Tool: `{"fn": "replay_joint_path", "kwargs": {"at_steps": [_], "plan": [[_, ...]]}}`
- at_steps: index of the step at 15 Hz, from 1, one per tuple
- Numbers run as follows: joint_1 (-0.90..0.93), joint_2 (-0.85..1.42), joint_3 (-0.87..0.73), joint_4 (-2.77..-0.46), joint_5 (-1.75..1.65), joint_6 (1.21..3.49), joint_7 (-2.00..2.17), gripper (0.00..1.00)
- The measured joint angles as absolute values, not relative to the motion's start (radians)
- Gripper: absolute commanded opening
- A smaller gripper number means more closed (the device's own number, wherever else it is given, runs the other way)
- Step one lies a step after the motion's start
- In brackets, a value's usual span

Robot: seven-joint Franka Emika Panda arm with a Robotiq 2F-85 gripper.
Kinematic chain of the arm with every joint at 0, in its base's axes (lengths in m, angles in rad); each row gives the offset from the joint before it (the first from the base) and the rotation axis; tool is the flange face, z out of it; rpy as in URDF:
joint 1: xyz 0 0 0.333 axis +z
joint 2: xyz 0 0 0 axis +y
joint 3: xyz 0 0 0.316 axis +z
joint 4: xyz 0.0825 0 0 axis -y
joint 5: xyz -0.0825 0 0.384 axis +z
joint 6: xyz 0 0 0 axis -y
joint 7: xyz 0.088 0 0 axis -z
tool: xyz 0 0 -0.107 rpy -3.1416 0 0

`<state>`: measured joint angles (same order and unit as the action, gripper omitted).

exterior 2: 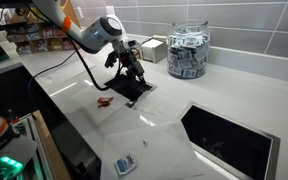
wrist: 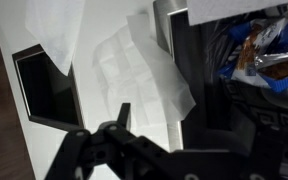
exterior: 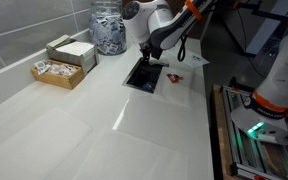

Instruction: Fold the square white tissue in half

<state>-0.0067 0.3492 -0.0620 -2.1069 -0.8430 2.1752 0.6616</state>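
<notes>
A gap shows under my gripper's fingers above the black bin [exterior: 142,76], so it is too early to close; my gripper first lowers to the tissue between them.
The white tissue [wrist: 134,65] shows in the wrist view as a creased square lying partly on the white counter, with one side reaching over the black bin's edge. A second white sheet [wrist: 64,30] lies at the top left of that view. My gripper [wrist: 149,118] is open just above the tissue's near edge, with tissue showing between the fingers. In both exterior views the gripper [exterior: 149,62] [exterior 2: 133,72] hangs low over a black open bin set into the counter [exterior: 142,76]. The tissue is hard to pick out there against the white counter.
A glass jar of packets [exterior: 109,30] [exterior 2: 187,52] and a metal holder of white napkins [exterior: 74,50] [exterior 2: 152,48] stand by the tiled wall, beside a box of sachets [exterior: 56,70]. A red scrap [exterior 2: 104,100] and a small packet [exterior 2: 126,163] are on the counter, and another black opening is set into it.
</notes>
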Motion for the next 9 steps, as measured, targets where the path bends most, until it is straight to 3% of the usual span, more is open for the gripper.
{"fn": "replay_joint_path", "kwargs": {"at_steps": [6,8,9], "plan": [[0.025,0.435,-0.078,-2.06,-0.892,2.128,0.677,1.0],[0.032,0.453,-0.084,-2.053,-0.897,2.108,0.682,0.88],[0.034,0.46,-0.086,-2.05,-0.899,2.097,0.683,0.73]]}}
